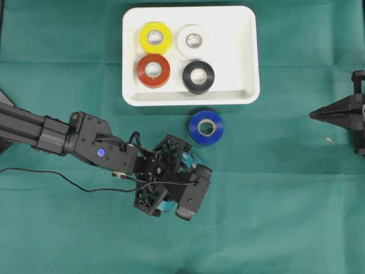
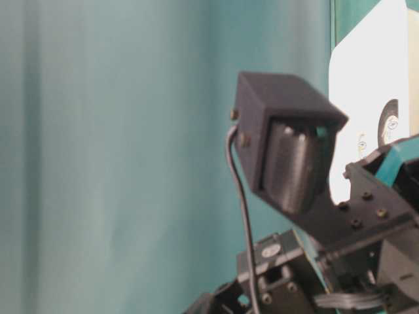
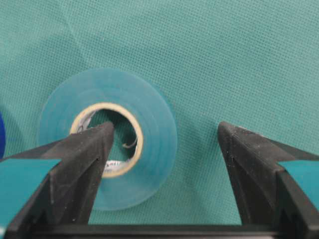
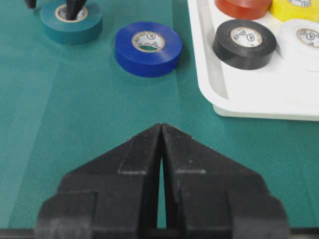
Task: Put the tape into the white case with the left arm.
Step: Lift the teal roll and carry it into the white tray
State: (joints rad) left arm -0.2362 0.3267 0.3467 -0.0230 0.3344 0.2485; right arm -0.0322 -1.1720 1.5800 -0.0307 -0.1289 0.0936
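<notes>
The teal roll's side [image 3: 158,137] is between my left gripper's fingers, with one finger over the roll's core. My left gripper should close on that side.
A teal tape roll [image 3: 154,134] lies flat on the green cloth under my left gripper [image 3: 165,127], which is open. The left finger's tip stands in the roll's cardboard core and the right finger [image 3: 239,159] stands on bare cloth outside the roll. The right wrist view shows the same teal roll [image 4: 71,22] with a fingertip in its core. A blue tape roll [image 1: 206,127] lies on the cloth just in front of the white case [image 1: 239,45]. In the overhead view the left gripper [image 1: 174,185] hides the teal roll. My right gripper [image 4: 162,127] is shut and holds nothing.
The white case holds several rolls: yellow [image 1: 155,37], white [image 1: 194,40], red [image 1: 153,70] and black [image 1: 198,76]. The right gripper [image 1: 313,115] rests at the right edge of the cloth. A black cable [image 1: 57,178] trails from the left arm.
</notes>
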